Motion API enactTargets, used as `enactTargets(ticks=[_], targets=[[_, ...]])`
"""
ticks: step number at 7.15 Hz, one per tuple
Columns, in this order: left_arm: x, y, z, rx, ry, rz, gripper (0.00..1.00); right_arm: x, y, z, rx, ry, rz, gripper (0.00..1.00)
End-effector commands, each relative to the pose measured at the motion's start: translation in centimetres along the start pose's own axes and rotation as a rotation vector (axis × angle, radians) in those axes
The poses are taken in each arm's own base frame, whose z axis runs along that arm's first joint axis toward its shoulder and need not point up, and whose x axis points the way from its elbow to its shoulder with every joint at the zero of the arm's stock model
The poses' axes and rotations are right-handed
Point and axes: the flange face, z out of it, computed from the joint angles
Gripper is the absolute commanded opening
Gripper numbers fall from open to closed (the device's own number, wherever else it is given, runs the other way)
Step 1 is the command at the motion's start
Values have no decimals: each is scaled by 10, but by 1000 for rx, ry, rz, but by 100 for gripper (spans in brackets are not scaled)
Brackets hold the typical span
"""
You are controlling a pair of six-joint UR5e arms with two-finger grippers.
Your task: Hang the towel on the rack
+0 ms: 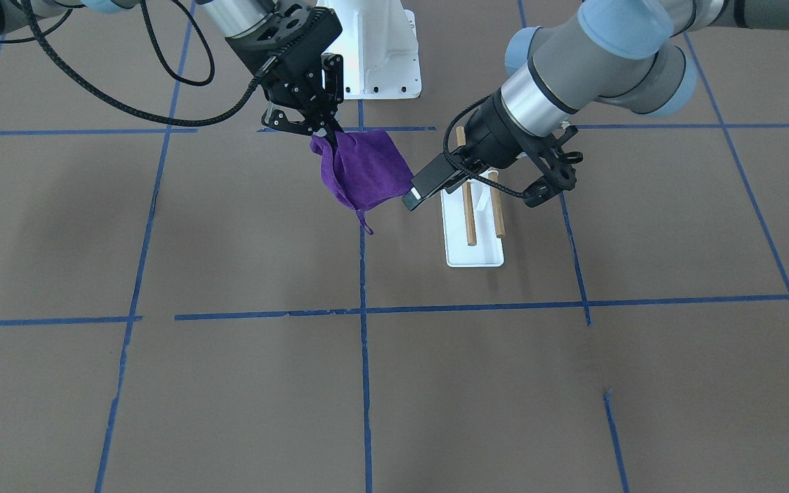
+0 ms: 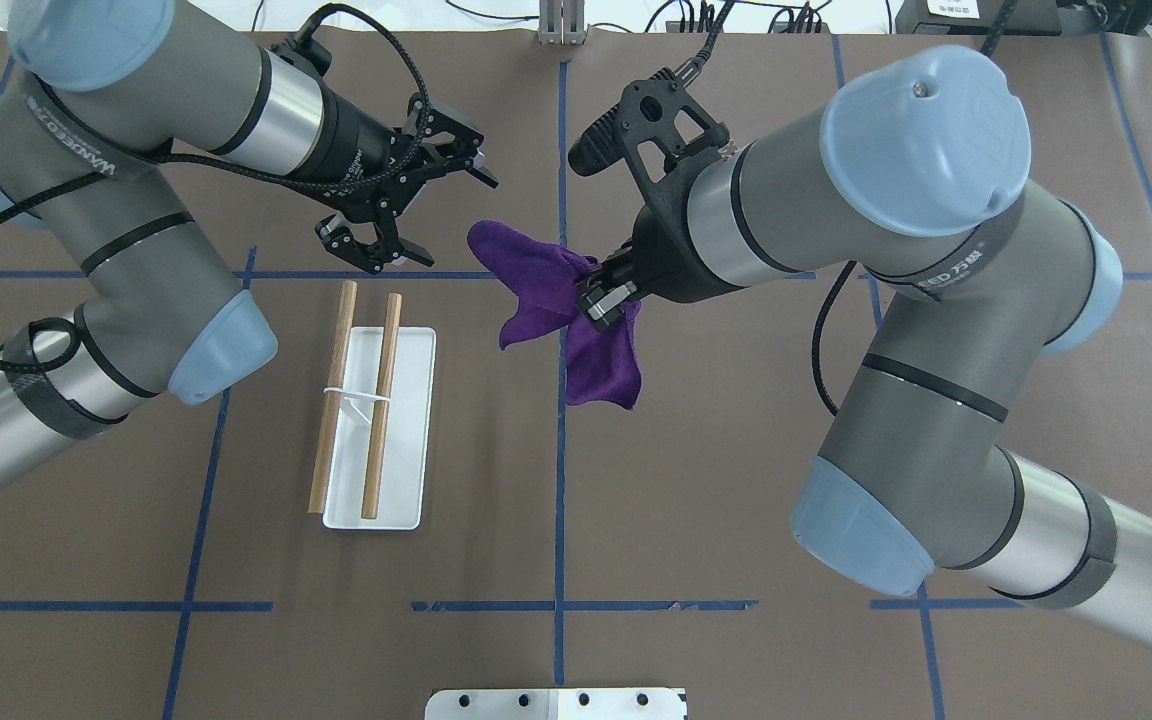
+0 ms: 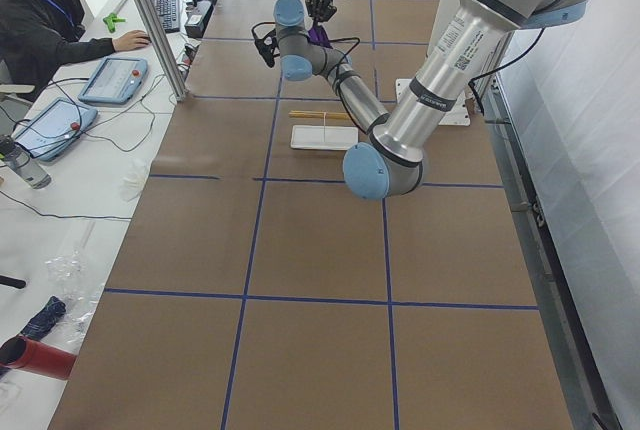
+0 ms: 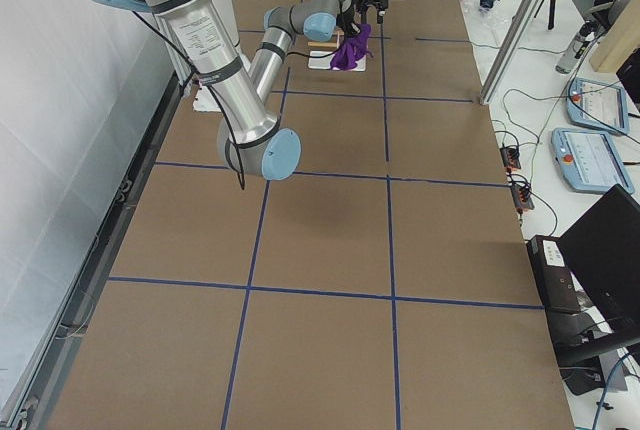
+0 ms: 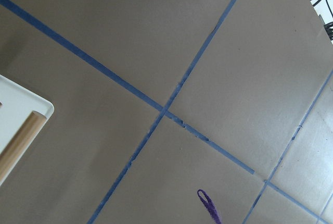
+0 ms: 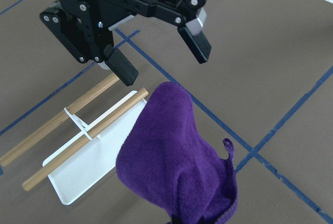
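The purple towel will next be held by its free corner when my left gripper grabs it, and that will let my right gripper release the towel so the left one can hang it on the rack.
My right gripper is shut on a purple towel and holds it above the table, with the cloth hanging down. The rack has a white base and two brown wooden rods, and stands on the table left of the towel. My left gripper is open and empty, in the air just beyond the rack's far end and beside the towel. In the right wrist view the open left gripper is above the towel and the rack. The left wrist view shows a rack corner and the towel's loop.
Brown table cover with blue tape lines. The white robot pedestal stands at the robot's edge of the table. An operator sits at a side desk with tablets and cables beyond the far edge.
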Motion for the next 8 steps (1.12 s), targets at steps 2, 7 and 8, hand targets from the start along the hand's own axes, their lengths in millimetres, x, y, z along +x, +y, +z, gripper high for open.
enactTargets(ticks=[2, 7, 8], targets=[[-2, 23, 12, -35, -5, -35, 73, 0, 0, 2, -3, 1, 1, 0], [-2, 25, 7, -44, 23, -53, 0, 2, 3, 4, -13, 1, -5, 0], [-2, 25, 7, -45, 24, -52, 0, 1, 3, 6, -22, 0, 18, 88]])
